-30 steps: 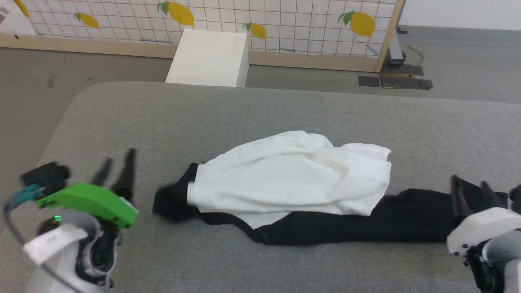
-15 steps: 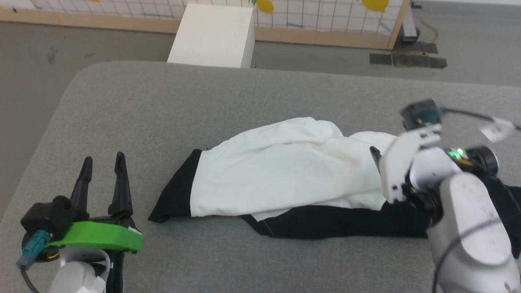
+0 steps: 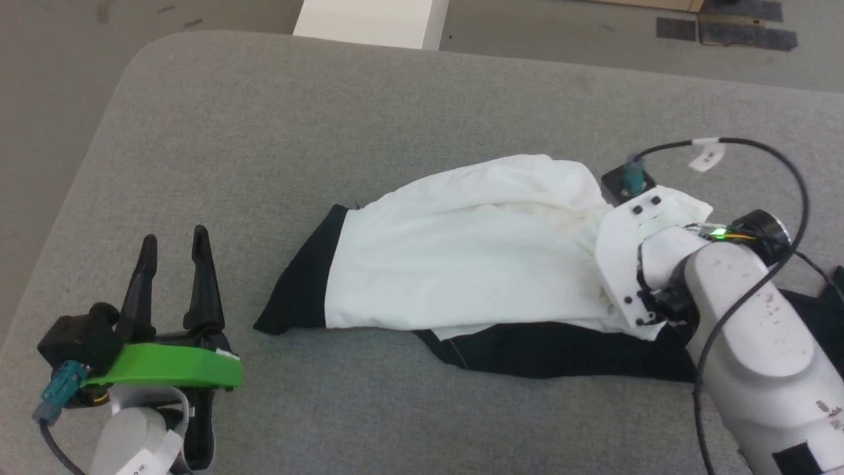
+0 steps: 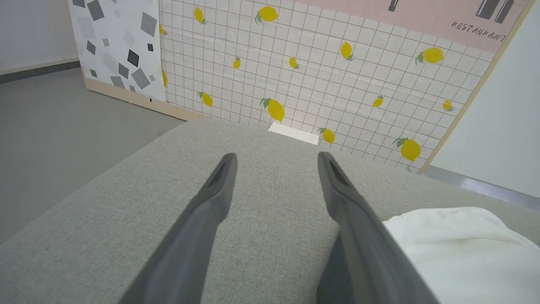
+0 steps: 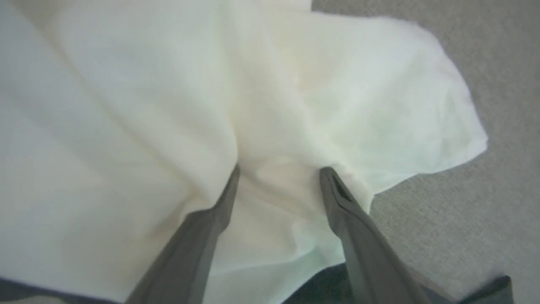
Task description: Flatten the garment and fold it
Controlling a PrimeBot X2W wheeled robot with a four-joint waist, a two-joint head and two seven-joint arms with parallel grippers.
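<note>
The right gripper grabs the garment's white fabric (image 3: 459,269) between its fingers next, to flatten the garment.
The garment (image 3: 461,257) lies bunched along the middle of the grey padded table (image 3: 297,119), its white body on top and its black sleeves (image 3: 560,349) showing at the left end and under the near side. No bear print shows. My right gripper (image 5: 280,171) points down into the white cloth at the garment's right end, open, both fingertips (image 5: 234,173) pressing into folds with cloth bulging between them. In the head view its white wrist (image 3: 630,264) covers the fingers. My left gripper (image 3: 175,247) stands open over bare table left of the garment (image 4: 455,249).
A white box (image 3: 372,20) stands on the floor past the table's far edge. The table's left edge and rounded corner (image 3: 112,112) are near my left arm. A lemon-patterned panel (image 4: 316,63) rises behind. A black cable (image 3: 784,178) loops over my right forearm.
The head camera has tilted down. My right arm swung from the lower right up over the garment's right end and lowered its fingers into the white cloth. The left gripper has steadied in place.
</note>
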